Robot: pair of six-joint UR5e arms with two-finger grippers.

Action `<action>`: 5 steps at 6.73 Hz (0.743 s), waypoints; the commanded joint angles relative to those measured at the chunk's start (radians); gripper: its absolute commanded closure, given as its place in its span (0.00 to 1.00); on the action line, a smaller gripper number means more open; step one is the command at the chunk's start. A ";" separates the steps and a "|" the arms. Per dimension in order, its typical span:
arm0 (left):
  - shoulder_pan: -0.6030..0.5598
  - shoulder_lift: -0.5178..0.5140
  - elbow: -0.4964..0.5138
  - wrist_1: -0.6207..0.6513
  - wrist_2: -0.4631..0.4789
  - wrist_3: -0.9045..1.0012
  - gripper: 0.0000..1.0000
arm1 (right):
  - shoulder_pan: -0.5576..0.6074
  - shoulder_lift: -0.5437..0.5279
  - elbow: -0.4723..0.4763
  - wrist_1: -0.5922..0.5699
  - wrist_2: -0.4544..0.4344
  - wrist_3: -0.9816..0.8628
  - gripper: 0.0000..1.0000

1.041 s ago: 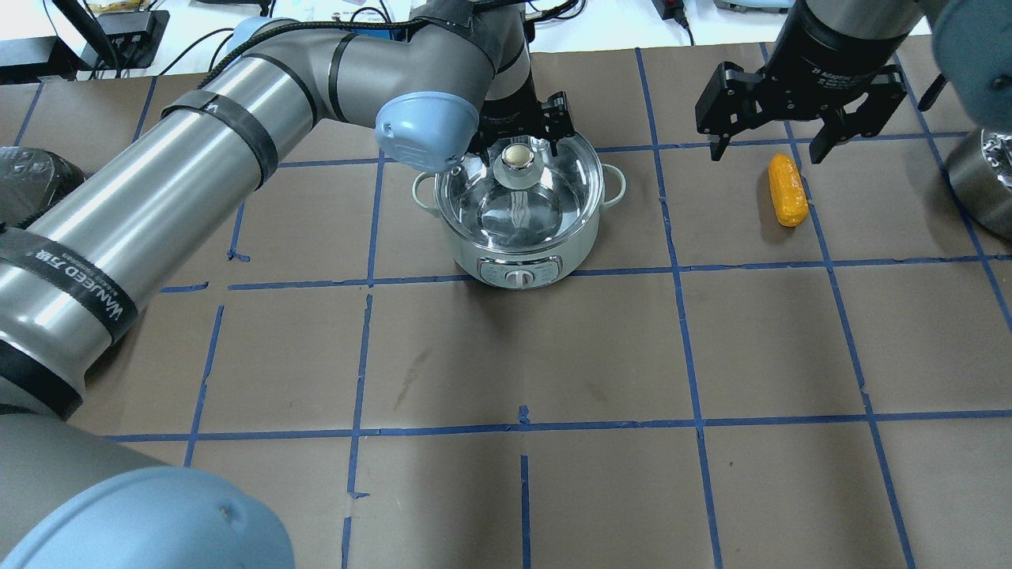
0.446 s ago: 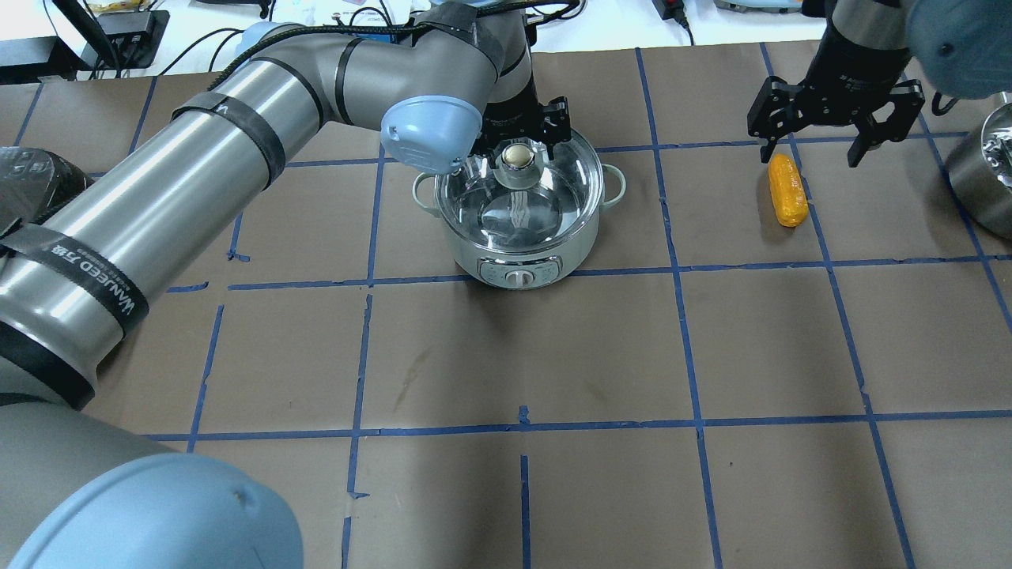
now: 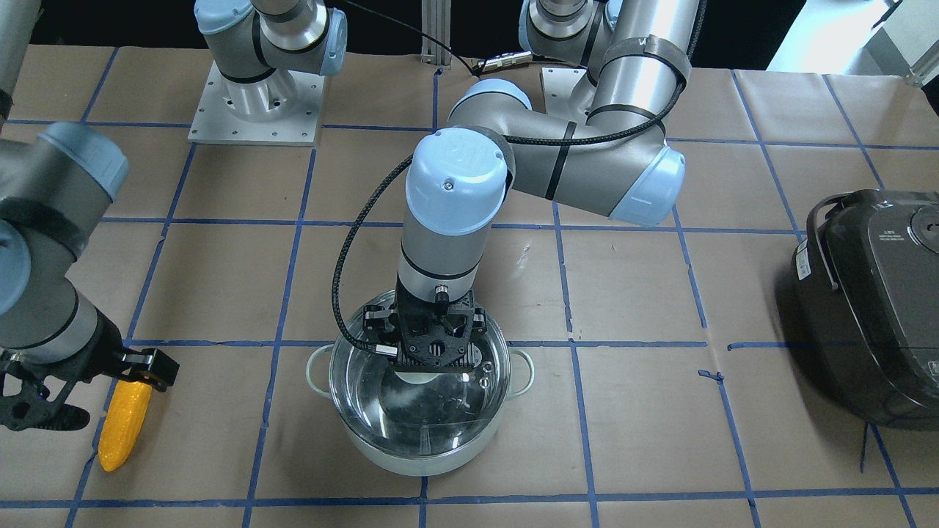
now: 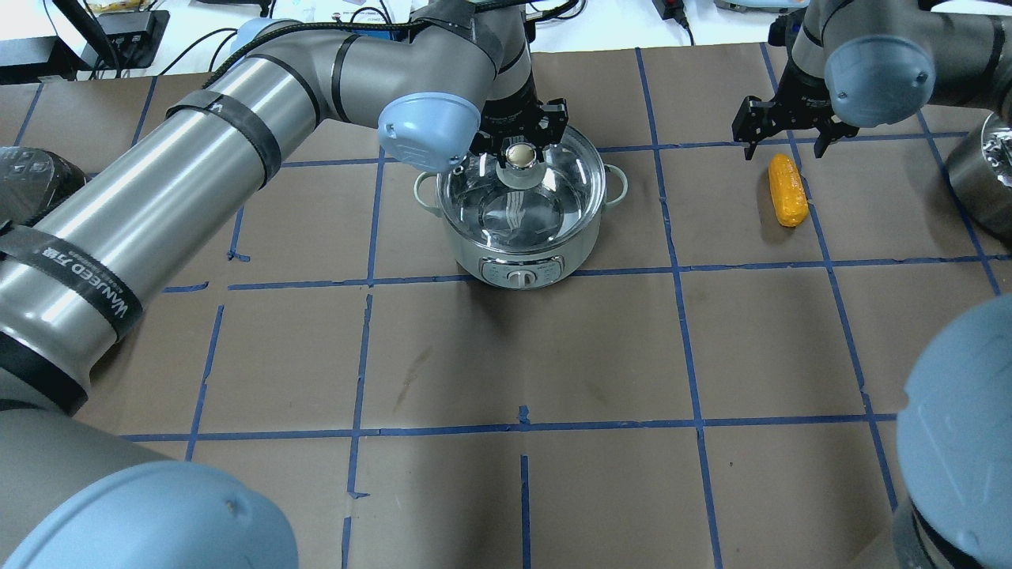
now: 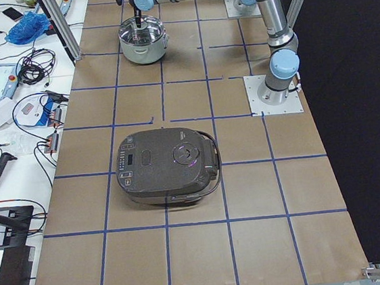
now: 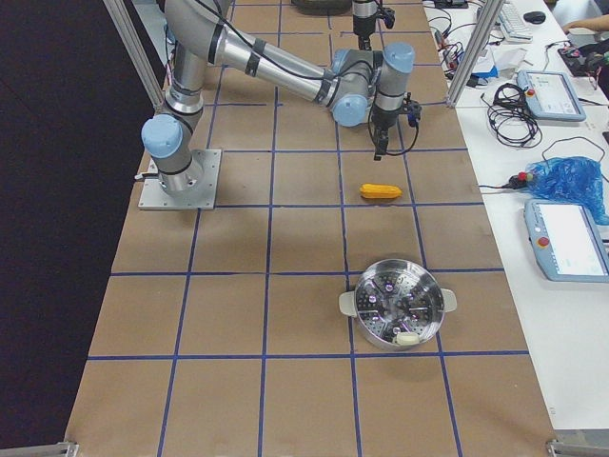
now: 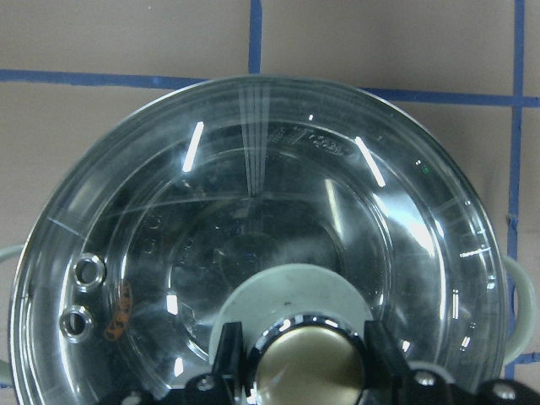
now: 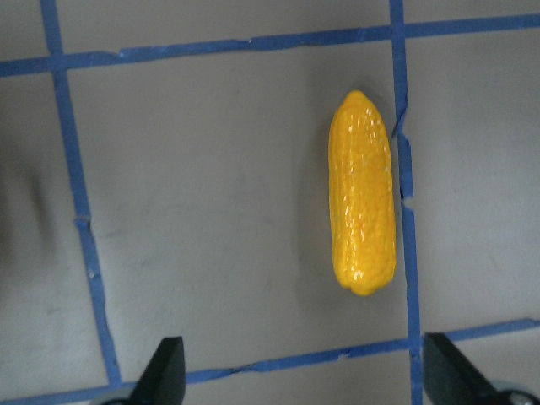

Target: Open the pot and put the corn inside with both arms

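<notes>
My right gripper grabs the yellow corn around its middle (image 3: 124,424) next, to put it inside the pot (image 3: 420,444).
The mint-white pot (image 4: 553,251) stands at the table's far middle with its glass lid (image 7: 253,211) on. My left gripper (image 4: 519,144) is down over the lid, and its fingers (image 7: 232,363) press against both sides of the round knob (image 7: 304,367). The pot also shows in the front view (image 3: 381,451). The yellow corn (image 4: 787,190) lies flat on the table to the pot's right. My right gripper (image 4: 787,142) hovers open above the corn's near end. In the right wrist view the corn (image 8: 363,194) lies ahead of the wide-apart fingertips (image 8: 164,375).
A dark rice cooker (image 3: 873,308) sits at the table's left end. A steel steamer pot (image 6: 398,305) stands at the right end, close to the right arm (image 4: 870,55). Cables and devices (image 6: 561,152) lie beyond the table's far edge.
My right gripper moved farther back and lower, toward the corn's near end, staying open. My left gripper's fingers drew in around the lid knob. Pot and corn have not moved.
</notes>
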 commanded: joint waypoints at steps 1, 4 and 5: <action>0.000 0.074 0.029 -0.104 0.002 0.001 1.00 | -0.015 0.061 0.000 -0.084 0.010 -0.022 0.01; 0.108 0.224 0.071 -0.384 0.110 0.183 1.00 | -0.088 0.106 0.020 -0.107 0.018 -0.055 0.05; 0.203 0.231 0.054 -0.381 0.107 0.266 1.00 | -0.088 0.123 0.053 -0.172 0.059 -0.053 0.07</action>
